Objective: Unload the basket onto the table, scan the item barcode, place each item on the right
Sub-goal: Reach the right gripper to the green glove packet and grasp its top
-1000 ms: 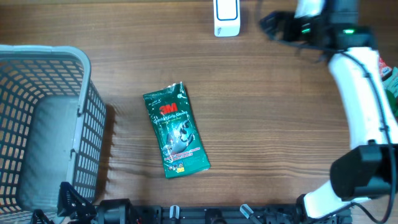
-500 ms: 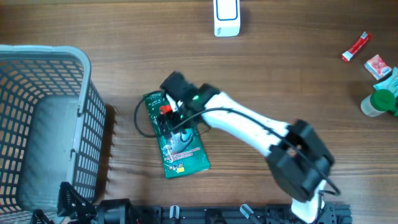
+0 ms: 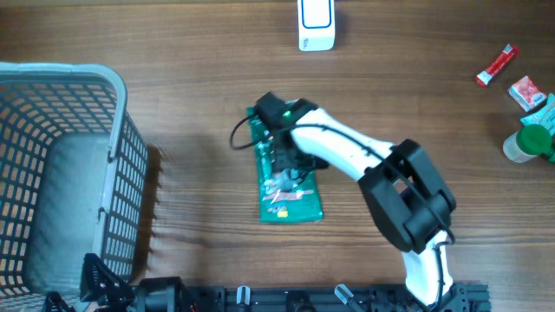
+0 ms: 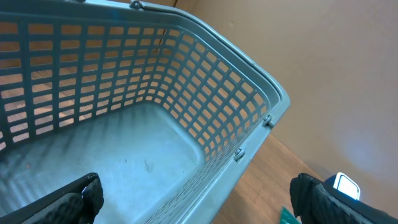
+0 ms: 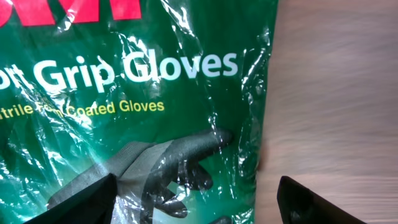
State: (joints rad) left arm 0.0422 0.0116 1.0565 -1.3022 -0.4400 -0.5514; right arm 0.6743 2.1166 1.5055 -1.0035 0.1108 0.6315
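Note:
My right gripper should grab the packet of gloves by one side edge next, so the opposite edge stays free for my left gripper in a handover.
The item is a green packet of gloves (image 3: 291, 202) lying flat on the wooden table, a little right of centre. Its printed front (image 5: 155, 74) faces up and fills the right wrist view; no barcode shows. My right gripper (image 3: 280, 154) is low over the packet's upper half and open (image 5: 199, 202). One fingertip (image 5: 81, 202) is over the film and the other (image 5: 317, 202) over bare wood past the packet's edge. My left gripper (image 4: 199, 202) hangs open above the basket with nothing between its fingers.
A grey plastic basket (image 3: 117, 147) takes up the left side, with its inner wall (image 4: 186, 93) in the left wrist view. A white scanner (image 3: 316, 24) stands at the back edge. A red tube (image 3: 496, 66), a small red box (image 3: 525, 90) and a green bottle (image 3: 531, 142) lie far right.
My right arm swung from the back right corner down onto the packet. The packet has since shifted to the right and turned straighter. The left arm has not moved.

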